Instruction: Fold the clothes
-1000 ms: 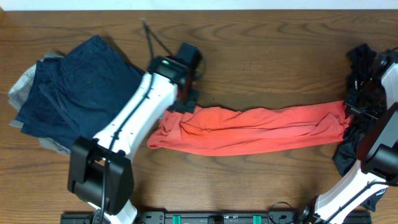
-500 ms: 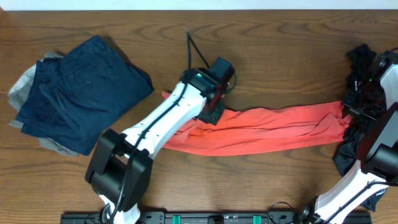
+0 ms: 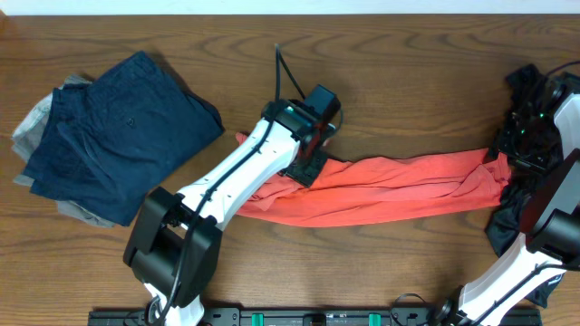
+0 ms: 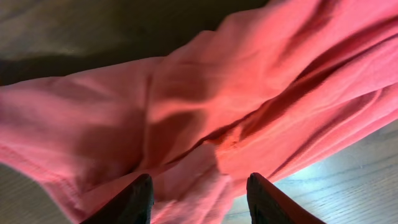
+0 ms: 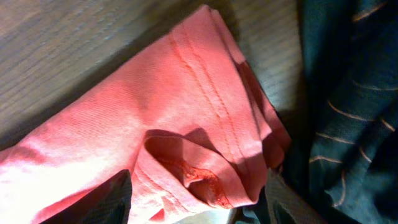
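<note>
Next, my right gripper picks up the red garment [image 3: 390, 186] by the hemmed end [image 3: 498, 172] beside the dark striped garment to fold it over itself.
A red garment [image 3: 390, 186] lies stretched in a long rumpled band across the middle of the wooden table. My left gripper [image 3: 313, 152] is over its left part. In the left wrist view the fingers [image 4: 200, 202] stand apart with red cloth [image 4: 217, 93] bunched between and beneath them. My right gripper [image 3: 518, 145] is at the garment's right end. In the right wrist view its fingers [image 5: 199, 199] are wide apart over the hemmed red corner [image 5: 155, 112], which lies slack on the table.
A stack of folded navy clothes [image 3: 109, 136] sits at the far left on a grey piece [image 3: 32, 122]. A dark striped garment [image 3: 507, 222] is heaped at the right edge beside the red corner; it also shows in the right wrist view [image 5: 348, 93].
My left gripper moved right along the red garment, and the garment's left end shifted right with it. My right gripper opened, and the red right end now lies slack.
</note>
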Available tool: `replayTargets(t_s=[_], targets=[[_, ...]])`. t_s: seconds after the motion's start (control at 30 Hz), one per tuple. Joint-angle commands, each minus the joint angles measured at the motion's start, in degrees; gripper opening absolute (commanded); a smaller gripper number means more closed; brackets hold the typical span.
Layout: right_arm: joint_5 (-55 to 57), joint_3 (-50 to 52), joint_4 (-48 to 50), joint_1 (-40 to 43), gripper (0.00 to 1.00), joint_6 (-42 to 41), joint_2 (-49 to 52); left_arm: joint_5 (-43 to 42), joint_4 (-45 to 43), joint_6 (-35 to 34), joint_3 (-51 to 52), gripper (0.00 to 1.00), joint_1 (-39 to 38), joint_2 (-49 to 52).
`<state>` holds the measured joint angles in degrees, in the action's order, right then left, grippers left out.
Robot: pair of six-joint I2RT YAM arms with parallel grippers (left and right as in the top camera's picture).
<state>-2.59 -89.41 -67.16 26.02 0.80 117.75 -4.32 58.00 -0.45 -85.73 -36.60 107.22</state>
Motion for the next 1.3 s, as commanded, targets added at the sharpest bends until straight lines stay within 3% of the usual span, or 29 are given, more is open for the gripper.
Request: replayTargets(t_s=[0.0,0.1,0.37,0.53,0.67,0.77,0.87,1.0,1.07,1.27], targets=[[-2.1,0.3,0.1,0.2,0.68,4.2,0.0,1.0,0.2,-0.7,-0.4,0.5,0.9,-5.3],[-1.6,0.3,0.1,0.2,0.68,4.3,0.0,2.8,1.3,-3.3,-0.4,0.5,1.2,-9.4],[-0.2,0.5,-0.1,0.2,0.69,4.2,0.0,7.2,6.8,-21.1,3.1,0.5,1.8,-10.5],[-0.2,0.6,-0.1,0.3,0.69,4.2,0.0,9.5,0.6,-29.3,12.0,0.34,3.7,-9.6],[-0.2,0.6,-0.1,0.3,0.69,4.0,0.0,4.1,-10.7,-27.7,19.2,0.23,4.6,-8.8],[-0.2,0.6,-0.2,0.3,0.68,4.0,0.0,-6.0,-21.2,-23.4,23.6,0.22,4.2,-8.3],[-0.2,0.6,-0.3,0.3,0.68,4.0,0.0,-8.3,-27.6,-21.6,26.1,0.22,3.4,-8.3],[-0.2,0.6,-0.3,0.3,0.68,4.0,0.0,-8.3,-28.1,-17.5,25.6,0.25,3.6,-8.5],[-0.2,0.6,-0.3,0.3,0.69,4.0,0.0,-8.1,-26.2,-15.0,24.6,0.33,4.2,-8.9],[-0.2,0.7,0.4,0.3,0.72,4.8,0.0,-8.1,-20.1,-14.6,19.7,0.4,9.1,-14.9]])
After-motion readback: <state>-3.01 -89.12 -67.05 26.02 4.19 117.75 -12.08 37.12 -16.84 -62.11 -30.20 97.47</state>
